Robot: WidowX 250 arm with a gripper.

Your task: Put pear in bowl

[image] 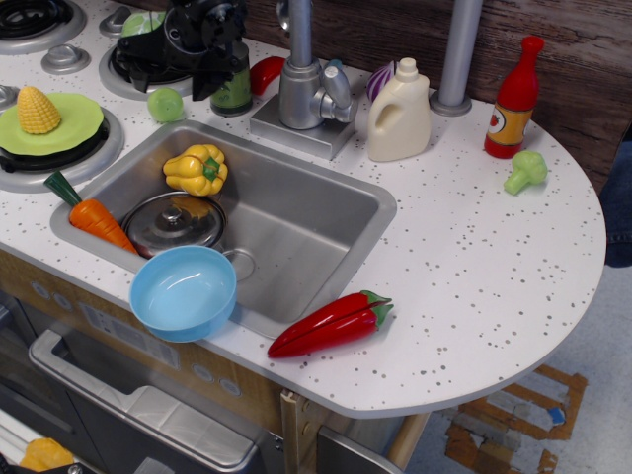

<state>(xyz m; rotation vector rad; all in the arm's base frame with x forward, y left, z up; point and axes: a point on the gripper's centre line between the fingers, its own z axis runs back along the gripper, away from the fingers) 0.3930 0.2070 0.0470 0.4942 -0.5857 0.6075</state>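
Note:
I should put the pear in the light-blue bowl point(184, 292), so next I should grab the pear point(166, 104) by its smooth round sides with my gripper.
The pear point(166, 104) is a small smooth light-green fruit on the counter just behind the sink's back-left corner. The light-blue bowl point(184, 292) sits on the sink's front rim, empty. My black gripper point(170, 71) hangs above and a little behind the pear, in front of the striped cabbage point(141, 22). Its fingers point(205, 87) are spread and hold nothing.
The sink point(326, 227) holds a yellow pepper point(197, 169) and a steel pot lid point(175, 223). A carrot point(95, 219) lies on its left rim. A green can point(233, 87), a faucet point(301, 84), a white jug point(399, 112), corn point(38, 110) and a red chilli point(331, 323) stand around.

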